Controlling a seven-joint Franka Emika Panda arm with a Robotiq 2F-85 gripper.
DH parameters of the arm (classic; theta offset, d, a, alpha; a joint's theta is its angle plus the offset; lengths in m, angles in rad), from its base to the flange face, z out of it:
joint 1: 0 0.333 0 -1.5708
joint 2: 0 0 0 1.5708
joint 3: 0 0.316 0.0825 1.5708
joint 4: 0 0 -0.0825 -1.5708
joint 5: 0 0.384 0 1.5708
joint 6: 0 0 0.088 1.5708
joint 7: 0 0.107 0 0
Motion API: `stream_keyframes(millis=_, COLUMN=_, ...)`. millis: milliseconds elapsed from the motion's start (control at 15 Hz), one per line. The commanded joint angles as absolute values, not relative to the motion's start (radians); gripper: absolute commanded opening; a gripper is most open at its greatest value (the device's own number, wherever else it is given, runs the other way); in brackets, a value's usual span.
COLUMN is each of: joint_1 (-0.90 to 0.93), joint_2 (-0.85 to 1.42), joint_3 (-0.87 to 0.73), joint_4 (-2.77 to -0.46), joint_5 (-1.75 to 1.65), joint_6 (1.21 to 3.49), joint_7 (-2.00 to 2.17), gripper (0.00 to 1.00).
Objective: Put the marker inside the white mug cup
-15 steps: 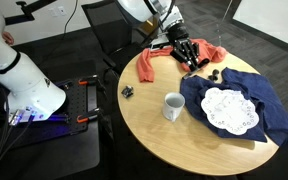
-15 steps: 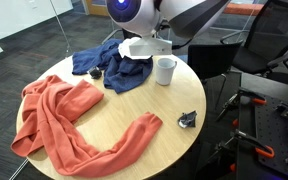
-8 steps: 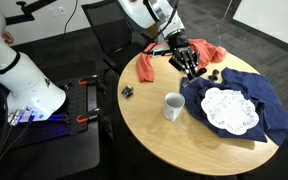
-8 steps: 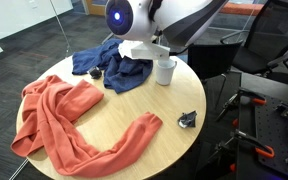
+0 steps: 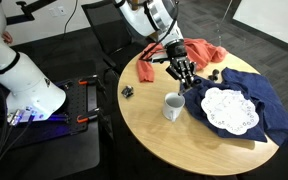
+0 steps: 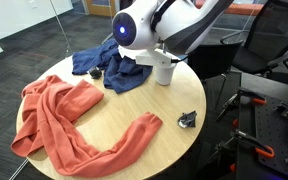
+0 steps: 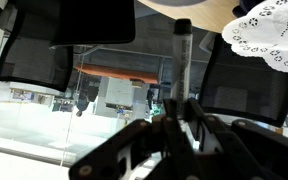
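My gripper needs to bring the marker toward the mug's rim before opening, because the marker's tip is short of it and the marker would now fall outside the mug.
The white mug cup (image 5: 173, 106) stands upright on the round wooden table (image 5: 154, 135); in an exterior view (image 6: 165, 71) the arm partly hides it. My gripper (image 5: 185, 74) hangs just above and behind the mug, pointing more sideways than down. In the wrist view my gripper (image 7: 182, 112) is shut on the marker (image 7: 182, 62), a slim stick with a dark cap that stands out from between the fingers. The mug's edge shows at the top of the wrist view.
A white lace doily (image 5: 229, 110) lies on a blue cloth (image 5: 259, 95) beside the mug. An orange cloth (image 6: 64, 120) covers the other side of the table. A small black clip (image 5: 128, 91) and small round black pieces (image 5: 216, 73) lie on the table. Office chairs stand around.
My gripper has moved with the marker from over the orange cloth toward the mug and now hangs close above it. Nothing else has moved.
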State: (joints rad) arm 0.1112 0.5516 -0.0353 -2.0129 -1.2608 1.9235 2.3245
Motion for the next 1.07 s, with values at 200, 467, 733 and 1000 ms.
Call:
stream_keyframes(millis=200, joint_1=0.085, joint_2=0.595, joint_3=-0.009, joint_4=-2.005, joint_5=-1.247, joint_6=1.934, joint_7=2.359, gripper=0.05)
stream_keyframes(millis=467, joint_1=0.08, joint_2=0.618, joint_3=-0.002, joint_4=-2.004, joint_5=-1.241, joint_6=1.938, joint_7=2.371, gripper=0.05)
stream_keyframes(millis=733, joint_1=0.083, joint_2=0.645, joint_3=0.004, joint_4=-1.999, joint_5=-1.231, joint_6=1.937, joint_7=2.373, gripper=0.05)
stream_keyframes(millis=1000, joint_1=0.088, joint_2=0.676, joint_3=0.004, joint_4=-1.986, joint_5=-1.215, joint_6=1.929, joint_7=2.383, gripper=0.05)
